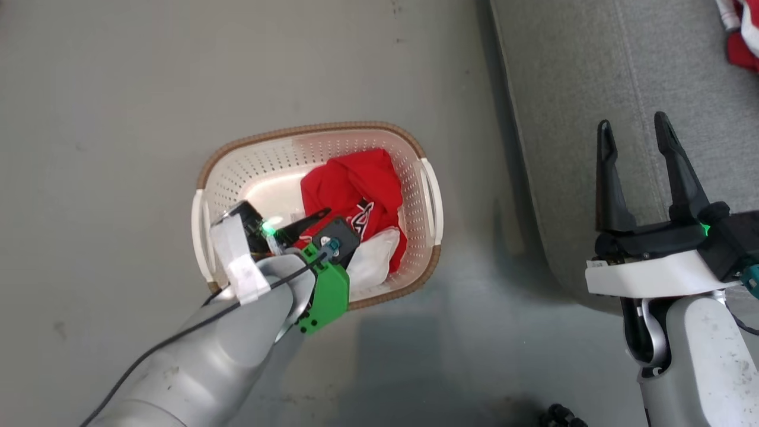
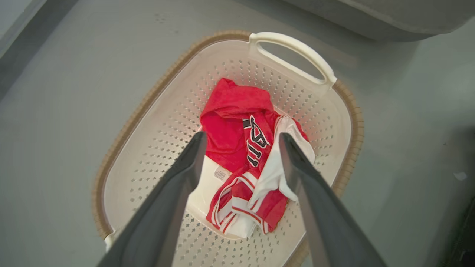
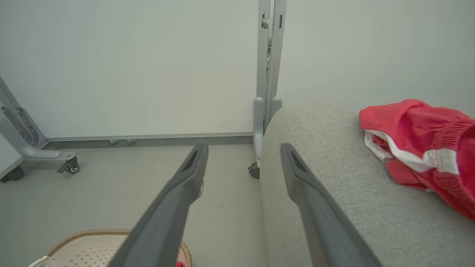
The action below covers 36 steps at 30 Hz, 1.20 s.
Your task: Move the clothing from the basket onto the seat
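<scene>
The bunched white fold (image 1: 375, 257) of the red and white garment stands up over the red cloth lying slack (image 1: 348, 186) below, so my left gripper needs to grab the garment there next.
The cream basket (image 1: 308, 129) stands on the grey floor with red and white clothing (image 1: 350, 184) bunched in its right half. My left gripper (image 1: 320, 222) hangs above the basket from the near side. In the left wrist view it (image 2: 242, 136) hangs open well above the clothing (image 2: 230, 122), one finger on each side, gripping nothing. My right gripper (image 1: 632, 120) is open and empty over the left edge of the grey seat (image 1: 581, 118). Another red garment (image 3: 419, 141) with white trim lies on the seat (image 3: 334, 178), to the right of that gripper (image 3: 243, 146).
Grey floor surrounds the basket (image 2: 148, 99). A white partition wall on a grey post (image 3: 268, 74) and wheeled feet (image 3: 70, 167) stands behind the seat's end. A small dark object (image 1: 560, 415) lies on the floor near my base.
</scene>
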Tool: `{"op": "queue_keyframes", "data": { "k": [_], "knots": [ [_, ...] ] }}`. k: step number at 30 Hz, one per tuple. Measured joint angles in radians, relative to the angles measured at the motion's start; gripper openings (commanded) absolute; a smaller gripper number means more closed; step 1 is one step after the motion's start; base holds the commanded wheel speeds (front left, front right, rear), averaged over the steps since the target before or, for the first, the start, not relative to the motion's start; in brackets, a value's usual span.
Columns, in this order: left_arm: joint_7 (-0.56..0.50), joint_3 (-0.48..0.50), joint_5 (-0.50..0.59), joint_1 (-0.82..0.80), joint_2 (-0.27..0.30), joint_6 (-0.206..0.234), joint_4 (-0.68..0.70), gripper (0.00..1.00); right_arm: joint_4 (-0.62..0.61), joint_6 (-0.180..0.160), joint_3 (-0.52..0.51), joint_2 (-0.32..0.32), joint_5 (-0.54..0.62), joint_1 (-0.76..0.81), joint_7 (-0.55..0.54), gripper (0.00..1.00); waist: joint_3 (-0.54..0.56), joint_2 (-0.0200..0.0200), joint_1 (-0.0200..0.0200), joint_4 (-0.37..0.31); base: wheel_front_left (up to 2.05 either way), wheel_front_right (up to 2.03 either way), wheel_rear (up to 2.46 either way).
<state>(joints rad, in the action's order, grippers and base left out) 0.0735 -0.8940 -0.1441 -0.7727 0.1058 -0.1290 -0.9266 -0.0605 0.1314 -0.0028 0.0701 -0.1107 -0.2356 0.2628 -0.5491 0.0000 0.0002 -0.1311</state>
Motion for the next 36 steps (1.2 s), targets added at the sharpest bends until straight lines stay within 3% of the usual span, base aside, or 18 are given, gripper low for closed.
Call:
{"op": "queue_keyframes", "data": {
  "k": [7,9,19,26,33,34,35,36],
  "knots": [
    [-0.145,-0.330,-0.101,-0.213,0.034,0.000,-0.091,1.00,-0.037,0.000,0.021,-0.010,-0.002,-0.036,0.000,1.00,-0.168,0.0000,0.0000,-0.031,0.00,0.00,0.00],
    [-0.188,-0.372,-0.120,-0.240,0.050,0.000,-0.092,1.00,-0.039,0.000,0.027,-0.014,-0.006,-0.037,0.000,1.00,-0.207,0.0000,0.0001,-0.042,0.00,0.00,0.00],
    [-0.354,-0.390,-0.052,-0.215,0.149,0.000,0.026,1.00,-0.034,0.000,0.097,-0.019,-0.043,-0.080,0.000,1.00,-0.343,0.0000,0.0001,-0.144,0.00,0.00,0.00],
    [-0.381,-0.389,-0.007,-0.227,0.215,0.000,0.062,1.00,-0.038,0.000,0.113,-0.019,-0.071,-0.097,0.000,1.00,-0.413,0.0000,0.0000,-0.199,0.00,0.00,0.00],
    [-0.353,-0.389,0.059,-0.263,0.217,-0.003,0.014,1.00,-0.043,0.000,0.113,-0.020,-0.078,-0.095,0.000,1.00,-0.452,0.0000,-0.0001,-0.223,0.00,0.00,0.00],
    [-0.347,-0.388,0.075,-0.267,0.215,-0.003,0.003,0.77,-0.043,0.000,0.113,-0.020,-0.079,-0.094,0.000,1.00,-0.455,0.0000,-0.0001,-0.224,0.00,0.00,0.00],
    [-0.335,-0.389,0.088,-0.270,0.210,-0.003,-0.009,0.20,-0.043,0.000,0.112,-0.020,-0.079,-0.094,0.000,1.00,-0.456,0.0000,-0.0001,-0.224,0.00,0.00,0.00],
    [-0.325,-0.389,0.093,-0.275,0.205,-0.003,-0.023,0.00,-0.043,0.000,0.112,-0.020,-0.079,-0.094,0.000,1.00,-0.457,0.0000,-0.0001,-0.223,0.00,0.00,0.00]
  ]
}}
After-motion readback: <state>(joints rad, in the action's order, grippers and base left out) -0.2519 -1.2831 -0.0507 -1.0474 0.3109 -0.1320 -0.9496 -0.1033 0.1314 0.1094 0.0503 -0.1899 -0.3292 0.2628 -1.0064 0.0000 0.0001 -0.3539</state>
